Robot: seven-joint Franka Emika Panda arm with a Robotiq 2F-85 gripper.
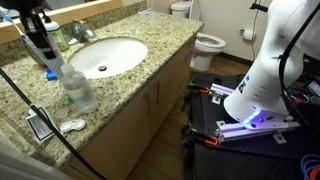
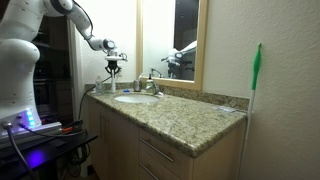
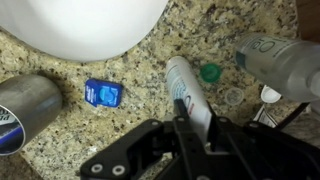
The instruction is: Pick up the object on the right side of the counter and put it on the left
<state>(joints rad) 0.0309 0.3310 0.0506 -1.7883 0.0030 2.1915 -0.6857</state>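
The object is upright over flat granite and would remain standing, so it is now time for my gripper to release it.
The object, a slim white cylinder (image 3: 183, 80), sits between the fingers of my gripper (image 3: 197, 116), which is shut on it. In an exterior view the gripper (image 1: 42, 45) holds it upright at the counter's (image 1: 130, 85) far end, beside the white sink (image 1: 105, 57). It also shows in an exterior view (image 2: 113, 78) under the gripper (image 2: 113, 66), close over the counter (image 2: 190, 118). I cannot tell whether its base touches the granite.
A clear water bottle (image 1: 78, 88) (image 3: 280, 60) stands close by. A grey cup (image 3: 25, 105), a small blue item (image 3: 103, 93) and a green cap (image 3: 210, 72) lie around the cylinder. A green bottle (image 1: 80, 33) and a faucet (image 2: 150, 85) stand behind the sink.
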